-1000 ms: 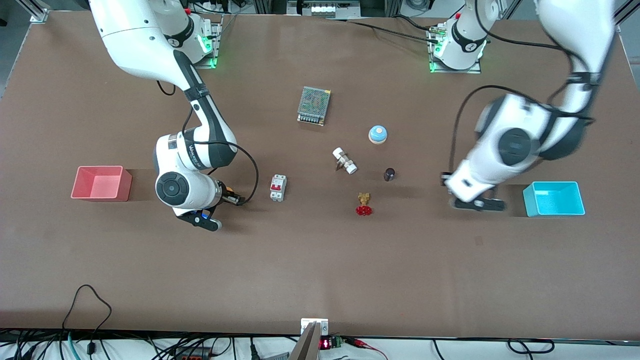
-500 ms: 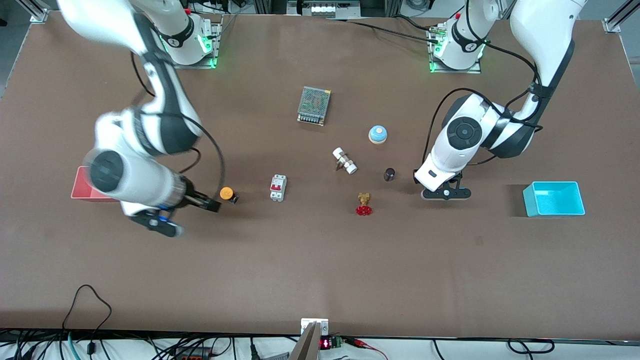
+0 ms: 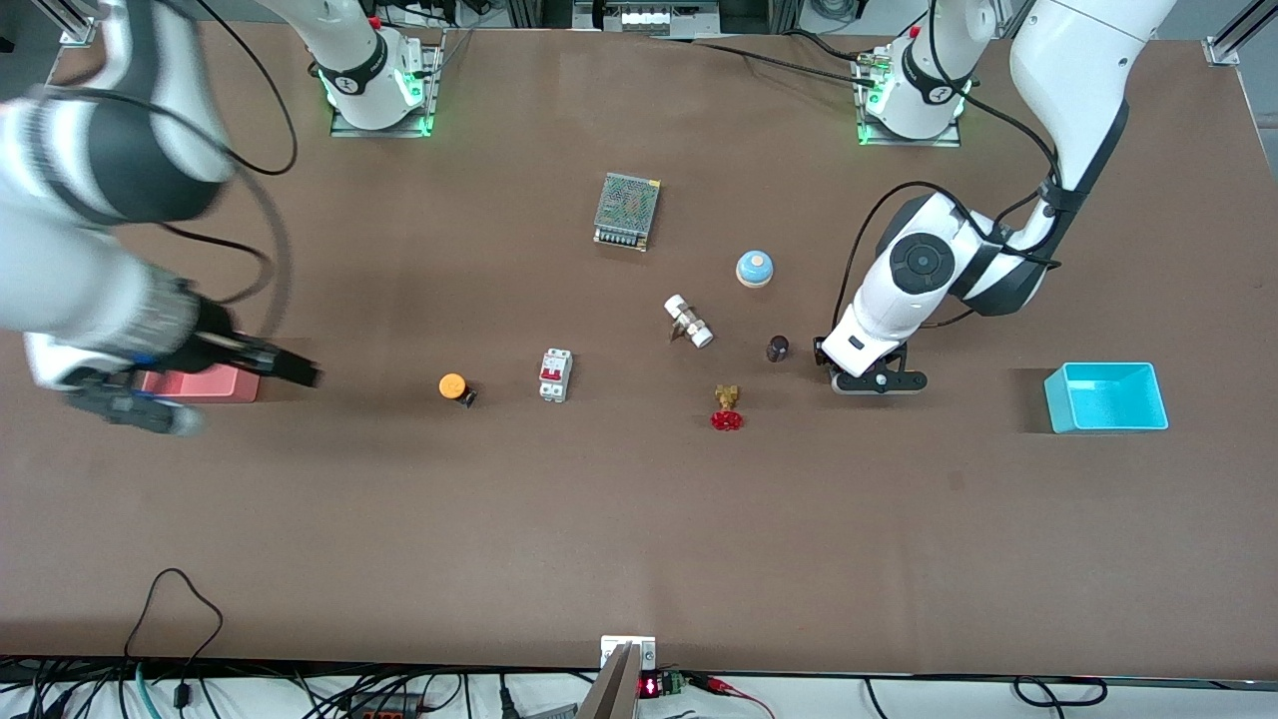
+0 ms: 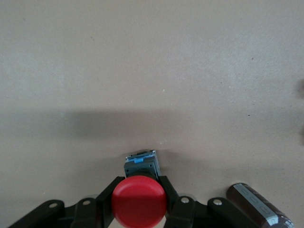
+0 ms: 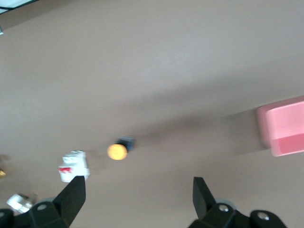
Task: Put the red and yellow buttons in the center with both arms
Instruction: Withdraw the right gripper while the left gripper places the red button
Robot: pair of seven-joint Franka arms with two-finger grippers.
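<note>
The red button's black body sits low on the tabletop beside the cylinder, so it is now time for my left gripper to open.
The yellow button stands alone on the brown tabletop, between the pink box and the white breaker. It also shows in the right wrist view. My right gripper is open and empty, over the table beside the pink box; its jaws stand wide apart. My left gripper is low beside a dark brown cylinder. In the left wrist view it is shut on the red button, with a finger on each side of the black body. The red button is hidden in the front view.
The pink box sits at the right arm's end and the blue box at the left arm's end. Mid-table are a white breaker, a meshed power supply, a blue bell, a white fitting and a red valve.
My right gripper let go of the yellow button and drew back toward the pink box. My left arm came from the blue box toward the middle and stopped by the brown cylinder.
</note>
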